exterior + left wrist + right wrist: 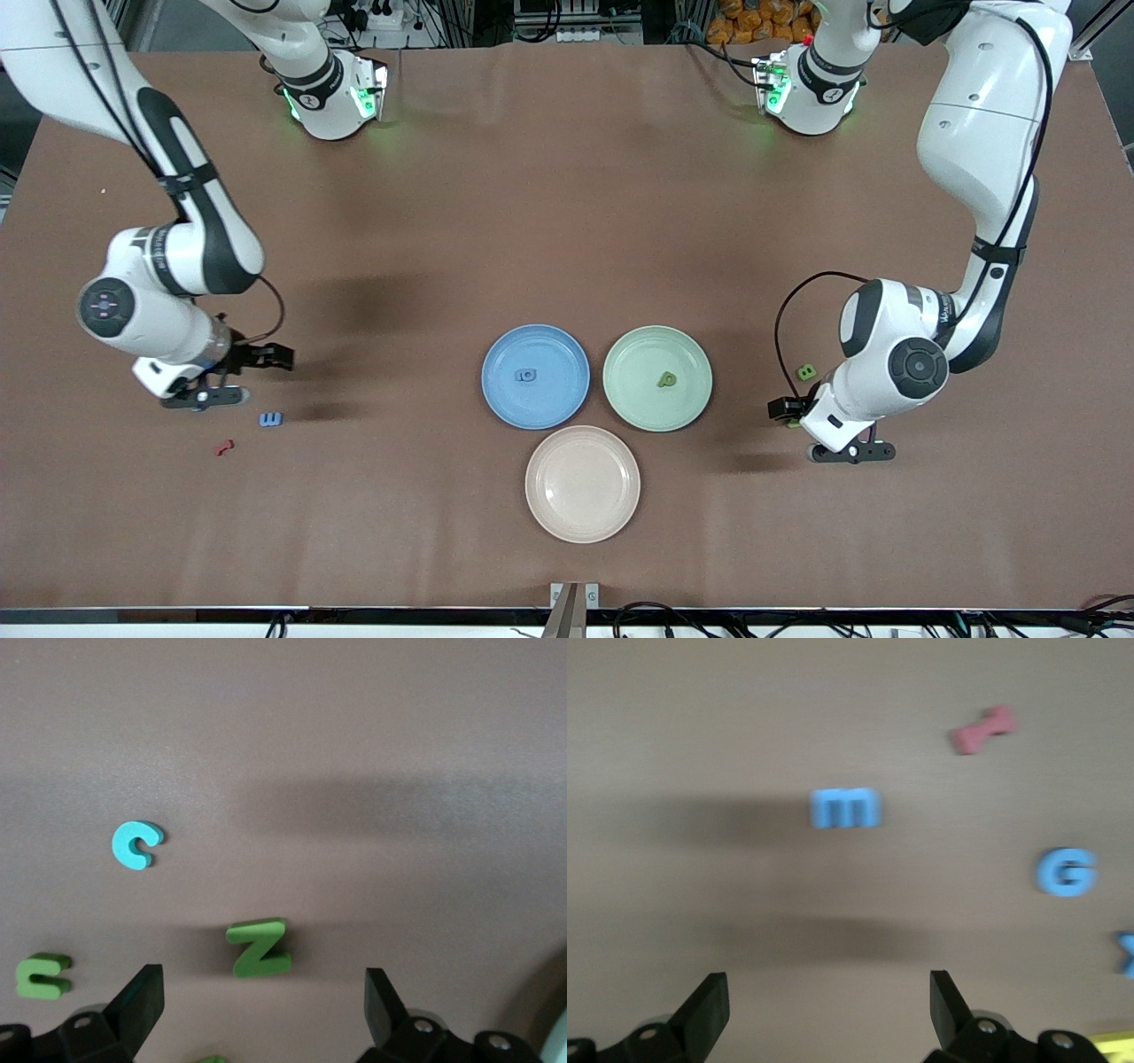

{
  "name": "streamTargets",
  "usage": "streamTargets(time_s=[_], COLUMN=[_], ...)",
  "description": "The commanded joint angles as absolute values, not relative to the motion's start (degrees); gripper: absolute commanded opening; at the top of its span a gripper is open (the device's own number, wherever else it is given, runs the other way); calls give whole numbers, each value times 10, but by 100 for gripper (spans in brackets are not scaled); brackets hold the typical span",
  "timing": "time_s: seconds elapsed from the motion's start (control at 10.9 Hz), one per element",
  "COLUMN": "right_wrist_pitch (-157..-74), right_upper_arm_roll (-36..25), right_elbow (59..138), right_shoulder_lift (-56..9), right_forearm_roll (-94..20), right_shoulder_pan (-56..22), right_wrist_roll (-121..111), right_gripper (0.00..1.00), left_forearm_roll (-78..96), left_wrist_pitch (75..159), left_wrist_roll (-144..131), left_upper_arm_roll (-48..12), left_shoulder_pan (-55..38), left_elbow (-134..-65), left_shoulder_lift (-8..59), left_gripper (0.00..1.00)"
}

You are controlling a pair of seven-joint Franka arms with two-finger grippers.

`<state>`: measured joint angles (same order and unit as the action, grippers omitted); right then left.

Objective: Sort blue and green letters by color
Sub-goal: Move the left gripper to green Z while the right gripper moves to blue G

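Note:
I need to lower my left gripper about 3 cm toward the green Z before closing on it, because its fingers are still too high above the Z.
My left gripper (784, 409) hangs open over the table at the left arm's end, nothing between its fingers. Under it lie a green Z (259, 947), a green C (42, 975) and a blue C (135, 844). One green letter (806, 373) shows beside the arm. My right gripper (257, 359) is open and empty over the right arm's end. There lie a blue letter (271, 419), seen as an m (845, 808), and a blue G (1066, 872). The blue plate (558, 399) holds a blue letter (526, 375). The green plate (633, 354) holds a green letter (666, 380).
A pale pink plate (582, 483) sits bare, nearer the front camera than the other two plates. A small red letter (223, 447) lies close to the blue m. A yellow scrap (1112, 1041) shows at the edge of the right wrist view.

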<state>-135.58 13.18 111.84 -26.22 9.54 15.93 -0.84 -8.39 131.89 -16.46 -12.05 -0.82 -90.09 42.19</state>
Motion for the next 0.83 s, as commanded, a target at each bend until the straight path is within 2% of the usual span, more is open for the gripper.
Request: streamTargets(time_s=[0.0, 0.18, 0.64, 0.73], right_wrist_pitch=[-1423, -1469, -1464, -1464], right_upper_arm_roll=[141, 140, 125, 125], right_elbow=[1127, 1127, 1075, 1062], right_shoulder_lift=[-285, -312, -351, -362], right_forearm_roll=[124, 131, 167, 166], right_shoulder_pan=[209, 235, 252, 261], right_wrist_roll=[-10, -11, -66, -86], right_gripper=[100, 100, 100, 100], left_forearm_roll=[-98, -98, -104, -104], left_wrist_pitch=[1346, 1353, 1362, 1362], left_wrist_roll=[-161, -161, -161, -161], left_upper_arm_roll=[-125, -125, -124, -124], left_shoulder_pan=[-2, -2, -3, -3], left_elbow=[-903, -903, -904, -905], left_shoulder_lift=[437, 443, 454, 454], left_gripper=[100, 100, 100, 90])
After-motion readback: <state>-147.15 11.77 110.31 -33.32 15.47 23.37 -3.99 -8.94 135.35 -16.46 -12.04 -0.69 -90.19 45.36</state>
